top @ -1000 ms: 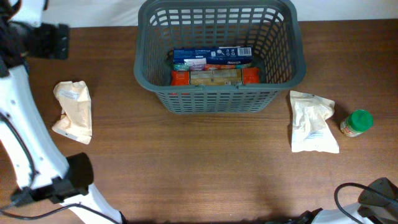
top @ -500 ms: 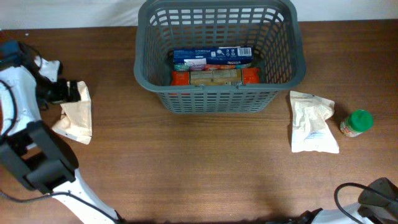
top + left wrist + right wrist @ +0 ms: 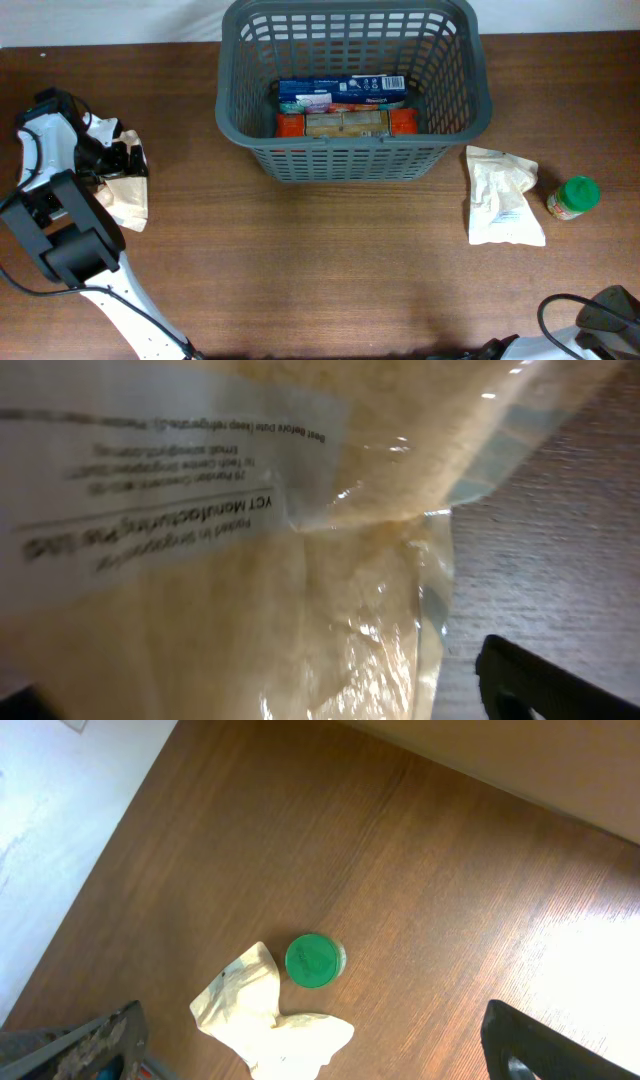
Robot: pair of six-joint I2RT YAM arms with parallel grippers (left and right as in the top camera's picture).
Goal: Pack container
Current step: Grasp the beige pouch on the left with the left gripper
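The beige pouch's upper end (image 3: 262,660) is between my fingers. My left gripper needs to close on the pouch, as it would hold the pouch now.
The container (image 3: 352,160), a dark grey lattice basket, stands at the back centre and holds a blue box (image 3: 340,92) and orange packs (image 3: 345,123). A beige rice bag (image 3: 127,198) lies at the left. My left gripper (image 3: 118,160) is down on its upper end. In the left wrist view the bag (image 3: 250,560) fills the space between the wide-open jaws of the left gripper (image 3: 260,690), and one dark finger (image 3: 530,680) shows. My right gripper (image 3: 320,1060) is open and empty, high above a second bag (image 3: 270,1020) and a green-lidded jar (image 3: 315,961).
The second beige bag (image 3: 503,195) and the green-lidded jar (image 3: 574,197) lie right of the basket. Part of the right arm and a cable (image 3: 605,308) show at the bottom right corner. The left arm's white links (image 3: 60,230) stand along the left edge.
The left arm has swung down from the far left corner, and its gripper now sits on the left bag. The bags, jar and basket have not moved.
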